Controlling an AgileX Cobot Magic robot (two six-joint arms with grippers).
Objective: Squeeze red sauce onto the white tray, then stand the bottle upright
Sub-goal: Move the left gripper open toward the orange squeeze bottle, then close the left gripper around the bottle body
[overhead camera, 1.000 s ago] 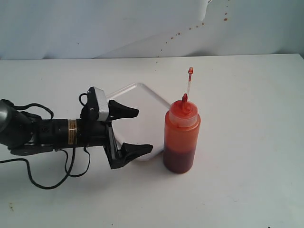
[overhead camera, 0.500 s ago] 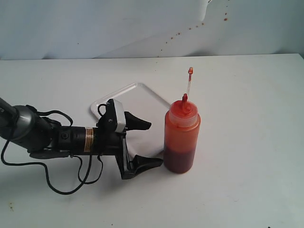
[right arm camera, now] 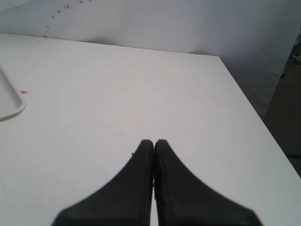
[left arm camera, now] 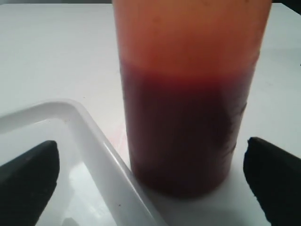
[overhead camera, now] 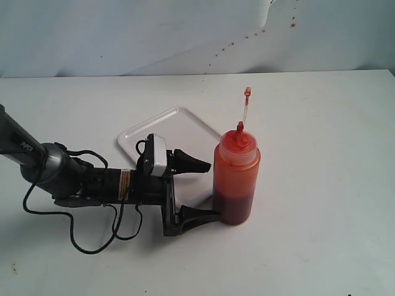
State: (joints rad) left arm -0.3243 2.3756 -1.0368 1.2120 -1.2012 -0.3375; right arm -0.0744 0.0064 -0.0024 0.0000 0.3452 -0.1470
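Note:
The bottle's nozzle has to stay free to squeeze sauce onto the white tray, so my left gripper will pick up the bottle by its lower body.
The bottle stands upright on the white table, nozzle cap off and its strap sticking up. Dark red sauce fills its lower part. The white tray lies just left of it, almost touching. My left gripper lies low at the bottle's left, open wide, its fingertips reaching the bottle's base on both sides without gripping. In the left wrist view the bottle fills the gap between the black fingers, beside the tray's rim. My right gripper is shut on nothing, over bare table.
Red specks dot the backdrop. The left arm's cable loops on the table in front of it. A tray corner and a red speck show in the right wrist view, with the table's edge beyond.
My left arm has moved right and down towards the bottle, still open; its fingertips now reach the bottle's base. The bottle and tray have not moved.

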